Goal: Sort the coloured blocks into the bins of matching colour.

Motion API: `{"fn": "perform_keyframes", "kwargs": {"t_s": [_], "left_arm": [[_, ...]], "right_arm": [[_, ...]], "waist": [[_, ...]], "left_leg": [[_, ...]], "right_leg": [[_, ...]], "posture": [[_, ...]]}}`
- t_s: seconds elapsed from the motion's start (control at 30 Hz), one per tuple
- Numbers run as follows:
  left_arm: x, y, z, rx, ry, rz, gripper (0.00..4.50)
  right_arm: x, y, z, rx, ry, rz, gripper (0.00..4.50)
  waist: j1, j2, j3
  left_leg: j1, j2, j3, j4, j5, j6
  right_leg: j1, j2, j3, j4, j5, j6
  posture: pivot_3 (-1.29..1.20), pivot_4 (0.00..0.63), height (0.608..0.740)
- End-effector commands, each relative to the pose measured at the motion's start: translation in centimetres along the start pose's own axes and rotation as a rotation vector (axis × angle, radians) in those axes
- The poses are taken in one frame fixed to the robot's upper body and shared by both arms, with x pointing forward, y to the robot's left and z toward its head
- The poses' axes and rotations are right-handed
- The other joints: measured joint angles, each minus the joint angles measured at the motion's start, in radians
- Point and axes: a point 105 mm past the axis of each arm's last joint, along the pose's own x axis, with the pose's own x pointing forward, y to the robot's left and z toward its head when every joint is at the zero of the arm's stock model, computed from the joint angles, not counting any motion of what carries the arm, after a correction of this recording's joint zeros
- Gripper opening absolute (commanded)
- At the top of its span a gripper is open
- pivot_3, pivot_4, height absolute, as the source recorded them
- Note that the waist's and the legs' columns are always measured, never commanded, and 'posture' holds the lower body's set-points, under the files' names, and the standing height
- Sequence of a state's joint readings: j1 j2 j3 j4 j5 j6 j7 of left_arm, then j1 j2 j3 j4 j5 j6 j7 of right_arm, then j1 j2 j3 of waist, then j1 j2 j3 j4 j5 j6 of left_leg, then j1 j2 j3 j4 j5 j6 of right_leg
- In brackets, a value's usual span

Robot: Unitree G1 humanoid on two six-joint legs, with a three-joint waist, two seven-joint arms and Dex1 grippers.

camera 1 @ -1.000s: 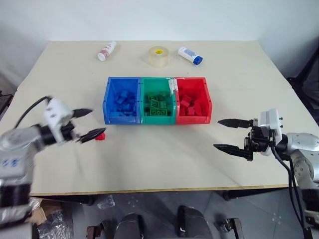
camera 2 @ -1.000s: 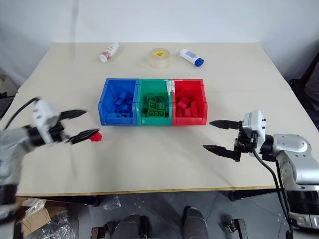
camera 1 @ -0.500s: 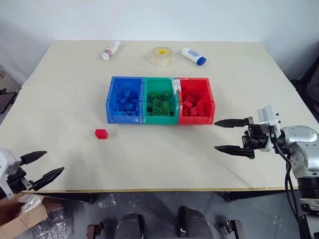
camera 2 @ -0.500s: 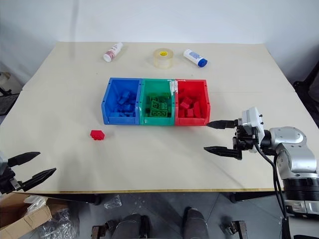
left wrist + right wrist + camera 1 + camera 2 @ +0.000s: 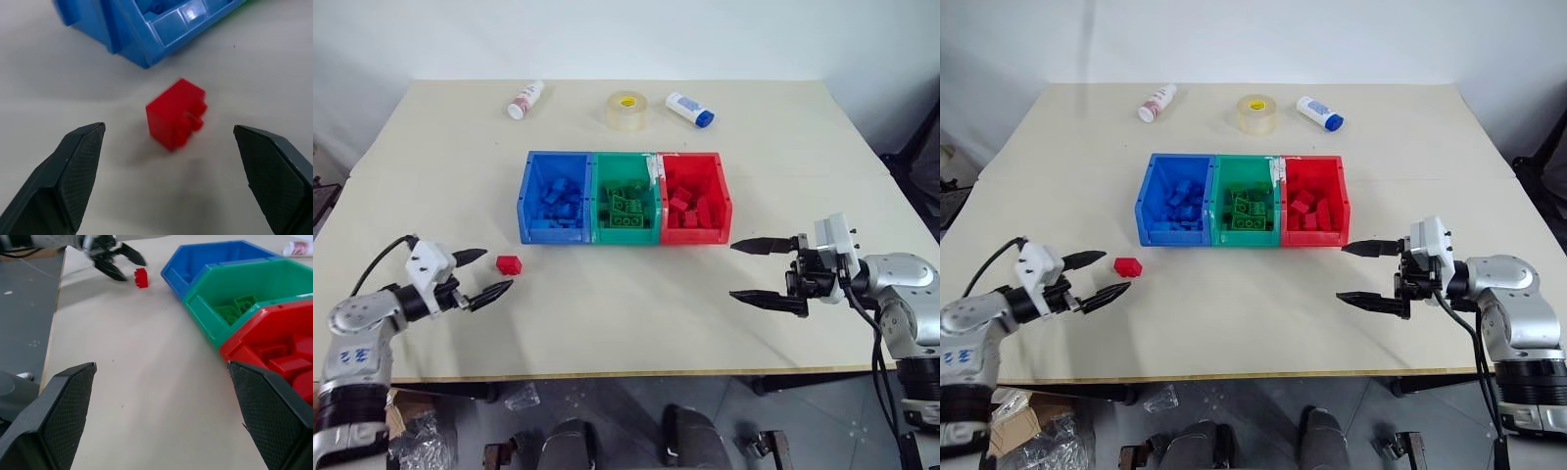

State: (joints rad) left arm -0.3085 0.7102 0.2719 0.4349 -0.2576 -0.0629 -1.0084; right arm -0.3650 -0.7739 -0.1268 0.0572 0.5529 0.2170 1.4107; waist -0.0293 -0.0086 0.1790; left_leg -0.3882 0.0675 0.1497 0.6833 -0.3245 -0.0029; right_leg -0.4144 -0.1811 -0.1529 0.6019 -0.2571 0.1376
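Note:
I need to move my left gripper forward before it closes on the red block, because the block is still ahead of its spread fingers.
One red block (image 5: 509, 263) lies alone on the table, in front of the blue bin (image 5: 556, 197). My left gripper (image 5: 485, 275) is open just left of it, fingers pointing at it without touching; the left wrist view has the red block (image 5: 176, 119) a short way ahead of the spread fingertips. The three bins stand joined in a row mid-table: blue, green (image 5: 626, 199) and red (image 5: 694, 198), each holding blocks of its own colour. My right gripper (image 5: 756, 270) hangs open and empty right of the red bin.
Along the table's far edge lie a white bottle with a red label (image 5: 524, 100), a clear tape roll (image 5: 626, 111) and a white bottle with a blue cap (image 5: 688, 109). The table's front edge (image 5: 626, 372) runs close below both grippers.
My left gripper has come down closer to the table beside the red block, still open. The right gripper has stayed put.

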Motion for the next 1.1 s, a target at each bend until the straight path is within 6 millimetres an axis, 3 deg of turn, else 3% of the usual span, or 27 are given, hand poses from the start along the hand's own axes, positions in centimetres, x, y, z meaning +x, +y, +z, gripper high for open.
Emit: {"fn": "perform_keyframes", "kwargs": {"t_s": [0.03, 0.1, 0.2, 0.43, 0.47, 0.57, 0.77, 0.93, 1.1], "left_arm": [[1.5, 0.1, 0.0, 0.024, -0.013, -0.053, 4.48], [2.2, 0.0, 0.0, 0.026, -0.026, -0.088, 4.48], [3.1, -0.3, 0.2, 0.013, -0.043, -0.138, 3.85], [2.9, -0.2, 0.6, 0.007, -0.057, -0.171, 1.6], [2.8, -0.2, 0.7, 0.01, -0.058, -0.175, 1.45], [2.8, -0.5, 1.8, 0.038, -0.077, -0.204, 1.45], [3.9, -1.9, 5.9, 0.091, -0.135, -0.294, 1.45], [8.0, -2.4, 11.0, 0.135, -0.213, -0.309, 1.45], [12.8, -3.8, 14.6, 0.146, -0.283, -0.344, 1.45]], "right_arm": [[-0.6, 0.3, 1.3, -0.046, -0.015, -0.03, 4.5], [-0.7, 0.4, 1.3, -0.046, -0.014, -0.04, 4.5], [-1.0, 0.6, 1.4, -0.047, -0.01, -0.057, 4.5], [-1.4, 0.7, 1.4, -0.049, -0.008, -0.094, 4.5], [-1.4, 0.7, 1.4, -0.049, -0.008, -0.098, 4.5], [-1.5, 0.7, 1.4, -0.048, -0.008, -0.107, 4.5], [-1.5, 0.7, 1.3, -0.052, -0.011, -0.122, 4.5], [-1.5, 1.0, 1.2, -0.054, -0.018, -0.143, 4.5], [-1.7, 1.5, 1.1, -0.052, -0.018, -0.17, 4.5]], "waist": [[0.002, 0.0, 0.0], [0.002, 0.0, 0.0], [0.002, 0.0, 0.0], [0.002, 0.0, 0.0], [0.002, 0.0, 0.0], [0.002, 0.0, 0.0], [0.005, 0.0, 0.0], [0.02, -0.001, 0.0], [0.03, -0.001, 0.0]], "left_leg": [[0.0, 0.0, 0.0, 0.0, 0.0, 0.0], [0.0, 0.0, 0.0, 0.0, 0.0, 0.0], [0.0, 0.0, 0.0, 0.0, 0.0, 0.0], [0.0, 0.0, 0.0, 0.001, 0.0, 0.0], [0.0, 0.0, 0.0, 0.001, 0.0, 0.0], [0.0, 0.0, -0.001, 0.001, 0.0, 0.0], [0.0, 0.0, -0.001, 0.001, 0.0, 0.0], [-0.001, 0.0, -0.002, 0.002, 0.001, 0.001], [-0.001, -0.001, -0.002, 0.003, 0.0, 0.001]], "right_leg": [[0.0, 0.0, 0.0, 0.0, 0.0, 0.0], [0.0, 0.0, 0.0, 0.0, 0.0, 0.0], [0.0, 0.0, 0.0, 0.0, 0.0, 0.0], [0.0, 0.0, 0.0, 0.0, 0.0, 0.0], [0.0, 0.0, 0.0, 0.0, 0.0, 0.0], [0.0, 0.0, 0.0, 0.0, 0.0, 0.0], [0.001, 0.0, 0.0, 0.0, 0.0, 0.0], [0.001, 0.0, 0.0, 0.001, 0.0, 0.001], [0.002, 0.0, 0.0, -0.001, 0.001, 0.002]], "posture": [[0.0, 0.15, 0.74], [0.0, 0.15, 0.74], [0.0, 0.15, 0.74], [0.0, 0.15, 0.74], [0.0, 0.15, 0.74], [0.0, 0.15, 0.74], [0.0, 0.15, 0.74], [0.0, 0.15, 0.74], [0.0, 0.15, 0.74]]}}
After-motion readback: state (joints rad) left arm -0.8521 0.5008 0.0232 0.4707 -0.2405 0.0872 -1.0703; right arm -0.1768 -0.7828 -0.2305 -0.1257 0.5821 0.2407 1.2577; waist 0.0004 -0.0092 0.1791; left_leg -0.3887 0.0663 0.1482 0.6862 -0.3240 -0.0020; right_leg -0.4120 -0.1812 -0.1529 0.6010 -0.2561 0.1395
